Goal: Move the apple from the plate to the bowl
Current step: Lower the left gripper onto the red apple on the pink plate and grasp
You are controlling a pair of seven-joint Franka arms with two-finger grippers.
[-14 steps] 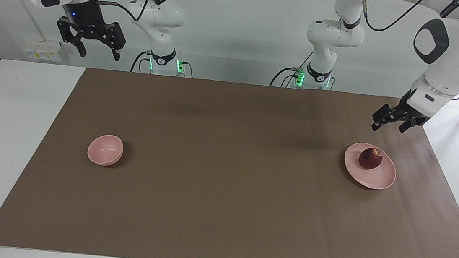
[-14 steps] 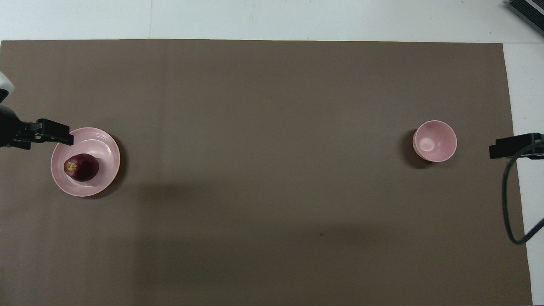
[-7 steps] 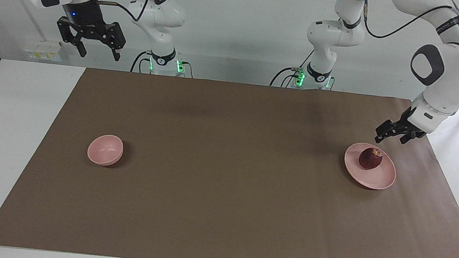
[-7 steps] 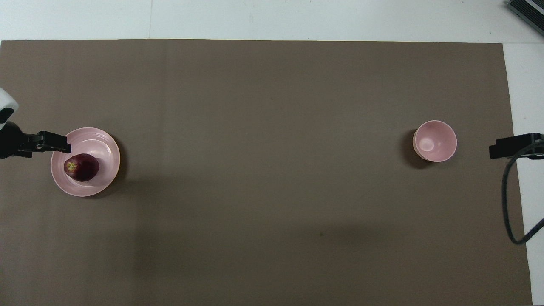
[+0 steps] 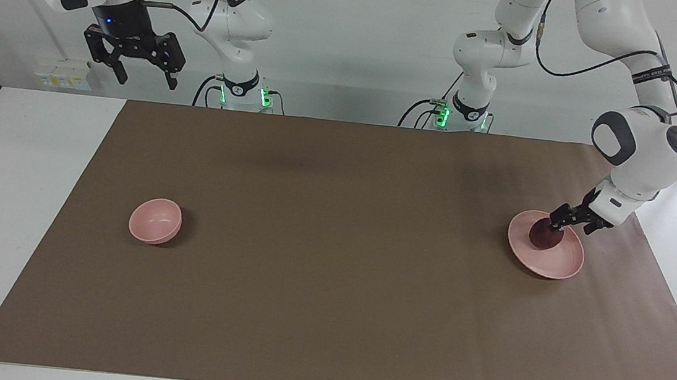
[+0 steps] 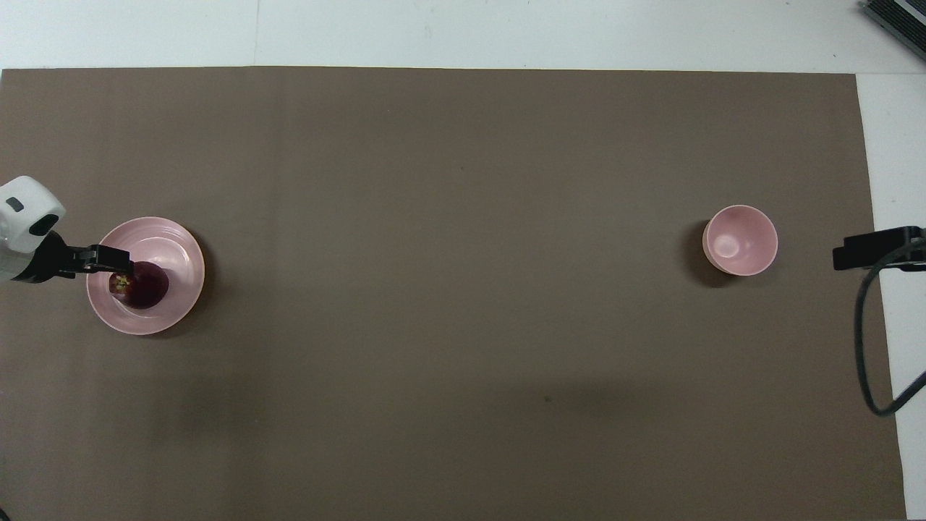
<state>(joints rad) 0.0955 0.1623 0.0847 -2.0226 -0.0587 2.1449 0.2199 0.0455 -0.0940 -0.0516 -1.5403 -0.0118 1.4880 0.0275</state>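
The fingers of my left gripper stop short of the dark red apple's middle over the pink plate, so they need to lower before they close on it.
A small dark red apple (image 5: 544, 238) (image 6: 147, 288) lies on the wide pink plate (image 5: 555, 265) (image 6: 182, 250) toward the left arm's end of the table. My left gripper (image 5: 566, 225) (image 6: 121, 263) is low over the plate, its open fingers at the apple's top and the apple's stem end partly hidden by them. I cannot tell whether they touch it. The small deep pink bowl (image 5: 154, 220) (image 6: 741, 239) stands empty toward the right arm's end. My right gripper (image 5: 145, 77) (image 6: 845, 257) waits open, high above the table's white edge near the bowl.
A brown mat (image 5: 330, 276) (image 6: 448, 181) covers most of the white table (image 5: 16, 184). The right arm's black cable (image 6: 864, 347) loops down over the mat's edge. A dark object (image 6: 895, 18) lies at the table's corner farthest from the robots.
My left gripper has come down from above the plate's rim to the apple's top. The right arm, apple, plate and bowl have not moved.
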